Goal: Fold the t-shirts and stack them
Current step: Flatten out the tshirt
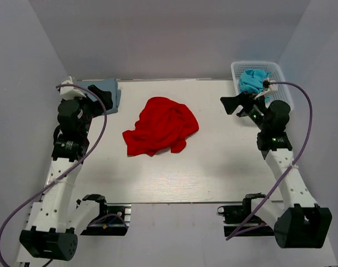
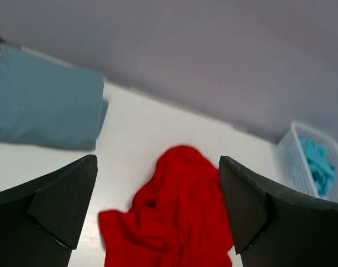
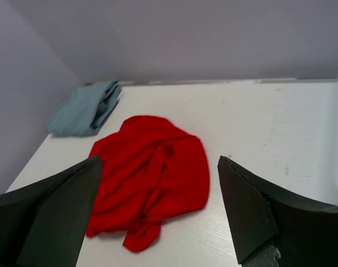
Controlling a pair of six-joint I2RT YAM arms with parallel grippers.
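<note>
The crumpled red t-shirt has to be spread out for folding, so my left gripper will next grab its protruding corner [image 1: 127,136] [image 2: 108,218] on the side of the grey-blue t-shirt.
A bright red t-shirt [image 1: 160,132] lies crumpled in the middle of the white table [image 1: 213,178]; it also shows as the red t-shirt [image 2: 174,217] in the left wrist view and the red t-shirt [image 3: 149,172] in the right wrist view. A folded grey-blue t-shirt [image 1: 109,92] rests at the far left corner, seen too as the grey-blue t-shirt [image 2: 44,103] and the grey-blue t-shirt [image 3: 83,108]. A turquoise t-shirt [image 1: 252,80] sits bunched in the basket. My left gripper [image 1: 105,97] hovers open over the grey-blue shirt's edge. My right gripper [image 1: 233,104] hangs open left of the basket. Both hold nothing.
A white plastic mesh basket [image 1: 280,72] stands at the far right corner, also visible as the basket [image 2: 291,153]. Grey walls close in the table on three sides. Purple cables loop off both arms.
</note>
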